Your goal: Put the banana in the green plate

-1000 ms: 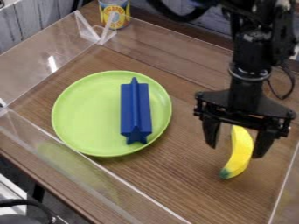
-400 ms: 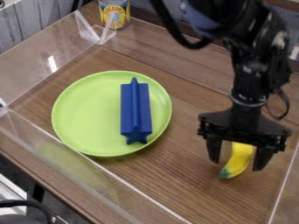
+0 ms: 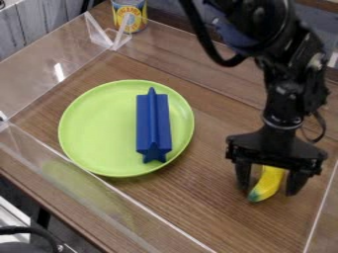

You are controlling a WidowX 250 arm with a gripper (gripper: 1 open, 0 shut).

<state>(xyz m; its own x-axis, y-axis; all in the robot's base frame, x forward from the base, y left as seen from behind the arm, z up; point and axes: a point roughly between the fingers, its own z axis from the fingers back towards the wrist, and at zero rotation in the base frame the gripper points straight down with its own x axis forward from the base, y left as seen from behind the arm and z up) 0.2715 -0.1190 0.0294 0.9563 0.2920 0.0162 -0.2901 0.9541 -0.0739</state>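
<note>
The banana should go in the green plate [image 3: 95,121], so my gripper should grab it by its curved middle [image 3: 272,177] next.
The banana [image 3: 270,184], small, curved and yellow with a dark greenish tip, lies on the wooden table at the lower right. My gripper [image 3: 275,176] is straight above it, open, with one black finger on each side of the fruit; its upper half is hidden by the gripper body. The green plate [image 3: 95,121], round and lime-coloured, sits to the left on the table, apart from the banana. A long dark-blue star-ended block [image 3: 153,124] lies in the plate.
Clear acrylic walls [image 3: 38,163] ring the table on the left, front and back. A yellow can [image 3: 128,14] stands at the far back. Black cables hang beside the arm at the right edge.
The gripper has dropped lower over the banana, its open fingers now straddling it close to the table. The arm above has leaned in from the upper left. Banana, plate and block have not moved.
</note>
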